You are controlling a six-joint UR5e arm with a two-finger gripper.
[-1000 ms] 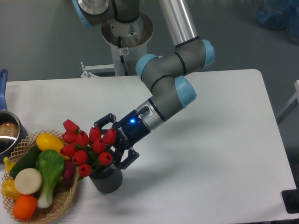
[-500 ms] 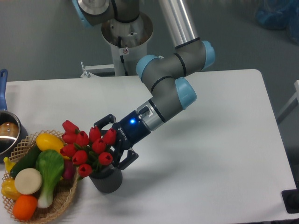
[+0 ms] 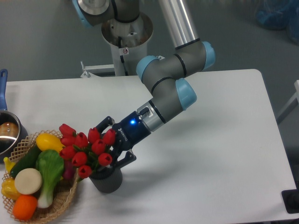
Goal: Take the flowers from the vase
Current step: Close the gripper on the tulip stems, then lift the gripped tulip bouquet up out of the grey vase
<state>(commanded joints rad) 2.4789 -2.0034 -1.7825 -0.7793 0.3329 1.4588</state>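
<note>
The flowers (image 3: 81,145) should be held by their stems just below the red blooms, so that my gripper can next lift the flowers out of the vase (image 3: 107,182).
The flowers (image 3: 81,145), a bunch of red tulip buds with green leaves, stand in the vase (image 3: 107,182), a short dark grey cylinder near the table's front left. They lean left towards the basket. My gripper (image 3: 113,142) reaches in from the right at the level of the blooms, just above the vase's mouth. Its jaws are spread, with one finger (image 3: 105,123) behind the bunch and the other (image 3: 126,157) in front of it. The stems are hidden by the buds and the gripper, so contact with them does not show.
A wicker basket (image 3: 65,198) of vegetables stands just left of the vase. A metal pot (image 3: 7,133) with a blue handle sits at the far left edge. The arm's base column (image 3: 124,37) stands behind the table.
The gripper has barely moved, but its fingers have begun to close around the bunch. The tulip heads have shifted left towards the basket.
</note>
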